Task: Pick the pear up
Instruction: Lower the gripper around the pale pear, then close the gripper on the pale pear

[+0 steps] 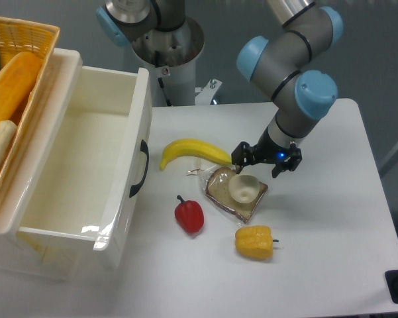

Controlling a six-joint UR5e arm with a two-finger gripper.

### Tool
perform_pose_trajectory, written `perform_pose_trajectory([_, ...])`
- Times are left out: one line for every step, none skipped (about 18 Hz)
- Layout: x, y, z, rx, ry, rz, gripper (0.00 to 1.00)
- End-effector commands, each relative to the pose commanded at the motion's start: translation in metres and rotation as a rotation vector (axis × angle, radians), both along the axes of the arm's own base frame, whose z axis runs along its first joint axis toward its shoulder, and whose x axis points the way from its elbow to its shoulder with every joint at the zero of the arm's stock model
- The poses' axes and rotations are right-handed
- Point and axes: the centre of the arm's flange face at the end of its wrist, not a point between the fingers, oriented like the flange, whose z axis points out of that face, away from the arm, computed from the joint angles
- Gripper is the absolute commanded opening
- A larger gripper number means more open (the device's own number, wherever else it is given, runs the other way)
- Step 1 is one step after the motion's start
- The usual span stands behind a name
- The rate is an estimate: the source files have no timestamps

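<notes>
The robot's gripper should next take hold of the pear by its rounded body [244, 188], to pick it up off the wrapped slice of bread [219, 187].
The pear [244, 188] is a small pale cream, glossy fruit. It rests on a slice of bread in a clear wrapper [226, 196] near the middle of the white table [331, 232]. My gripper [263, 163] hangs just behind and slightly right of the pear, with its black fingers [241, 156] spread wide apart. It is open and holds nothing. I cannot tell whether the fingertips touch the pear.
A yellow banana [193, 152] lies left of the gripper. A red pepper [189, 216] and a yellow bell pepper [254, 242] lie in front of the bread. A large white bin [144, 126] stands at the left, with a wicker basket [26, 40] of toy food beyond it.
</notes>
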Motion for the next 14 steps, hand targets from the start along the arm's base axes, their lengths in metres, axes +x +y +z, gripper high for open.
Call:
perform_pose_trajectory([0.001,0.003,-0.001,0.0,-0.003,0.0,1.0])
perform_pose_trajectory([-0.001,0.004,-0.006,-0.003,-0.008,0.002,1.0])
perform_pose_trajectory([-0.002,0.005,-0.005,-0.004,-0.008,0.006,1.0])
perform_pose_trajectory([-0.001,0.007,-0.006,-0.006,-0.009,0.012,1.0])
perform_pose_trajectory([0.001,0.011,-0.006,-0.007,-0.01,0.012,1.0])
perform_pose_trajectory([0.003,0.013,-0.01,-0.011,-0.017,0.01,1.0])
perform_pose_trajectory([0.002,0.014,-0.016,-0.015,-0.024,0.008,1.0])
perform_pose_trajectory([0.002,0.014,-0.017,-0.016,-0.025,0.007,1.0])
perform_pose_trajectory([0.002,0.015,-0.019,-0.018,-0.028,0.007,1.0])
perform_pose_trajectory([0.003,0.017,-0.02,-0.019,-0.029,0.002,1.0])
perform_pose_trajectory([0.004,0.018,-0.02,-0.021,-0.027,-0.001,1.0])
perform_pose_trajectory([0.004,0.019,-0.02,-0.023,-0.027,-0.003,1.0])
perform_pose_trajectory([0.004,0.019,-0.022,-0.024,-0.029,-0.003,0.98])
perform_pose_trajectory([0.005,0.02,-0.024,-0.025,-0.032,-0.005,0.95])
